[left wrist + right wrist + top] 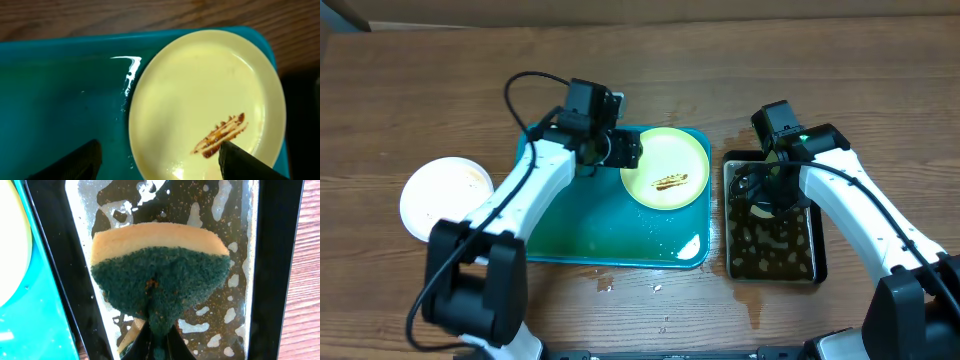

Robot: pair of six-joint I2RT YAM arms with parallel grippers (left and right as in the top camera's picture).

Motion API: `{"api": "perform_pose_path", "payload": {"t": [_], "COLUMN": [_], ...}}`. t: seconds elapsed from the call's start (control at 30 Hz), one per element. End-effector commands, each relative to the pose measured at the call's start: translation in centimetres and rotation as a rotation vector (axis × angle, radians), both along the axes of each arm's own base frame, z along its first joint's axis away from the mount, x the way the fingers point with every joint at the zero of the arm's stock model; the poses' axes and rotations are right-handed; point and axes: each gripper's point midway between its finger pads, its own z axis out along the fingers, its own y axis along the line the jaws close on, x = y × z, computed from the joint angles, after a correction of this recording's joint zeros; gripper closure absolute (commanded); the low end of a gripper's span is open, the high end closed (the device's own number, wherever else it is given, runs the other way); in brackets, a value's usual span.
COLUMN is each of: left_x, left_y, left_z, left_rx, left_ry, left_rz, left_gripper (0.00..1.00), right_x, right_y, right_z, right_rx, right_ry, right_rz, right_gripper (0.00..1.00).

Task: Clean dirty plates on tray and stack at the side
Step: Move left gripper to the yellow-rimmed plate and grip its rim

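My left gripper should next take hold of the pale yellow plate's rim (626, 180) farthest from the pan (770, 235), so the smear stays open to clean before the plate is stacked.
A pale yellow plate (665, 167) with a brown smear lies at the right end of the teal tray (580, 225). It fills most of the right half of the left wrist view (205, 100). My left gripper (620, 152) is open at the plate's left rim, with one finger over the plate and one over the tray (157, 160). A white plate (442, 197) sits on the table left of the tray. My right gripper (157, 340) is shut on a green and yellow sponge (157, 277) over the black pan (770, 235).
The black pan (272, 255) holds dark, foamy liquid, right of the tray. Water pools on the tray floor (660, 245). Drops lie on the wooden table (605, 283) in front of the tray.
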Motion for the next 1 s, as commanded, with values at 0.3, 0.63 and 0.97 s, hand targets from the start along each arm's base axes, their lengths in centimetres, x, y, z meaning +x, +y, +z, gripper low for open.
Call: {"api": "perform_pose_path", "payload": {"t": [0.3, 0.63, 0.97], "left_x": [-1.5, -3.7, -6.9], "left_y": [2.1, 4.1, 5.1], "left_z": [-6.8, -7.5, -7.8], "left_rx": [0.189, 0.287, 0.329], "left_ry": [0.158, 0.246, 0.377], "left_rz": [0.015, 0.034, 0.031], "left_gripper": [0.59, 0.85, 0.96], "right_x": [-0.2, -0.1, -0.6], "right_y": [-0.1, -0.1, 1.1], "right_z": [-0.2, -0.2, -2.1], "right_rx": [-0.002, 0.000, 0.073], "right_ry": [0.014, 0.009, 0.016], "right_rz": [0.000, -0.001, -0.004], "right_gripper": [0.96, 0.96, 0.96]}}
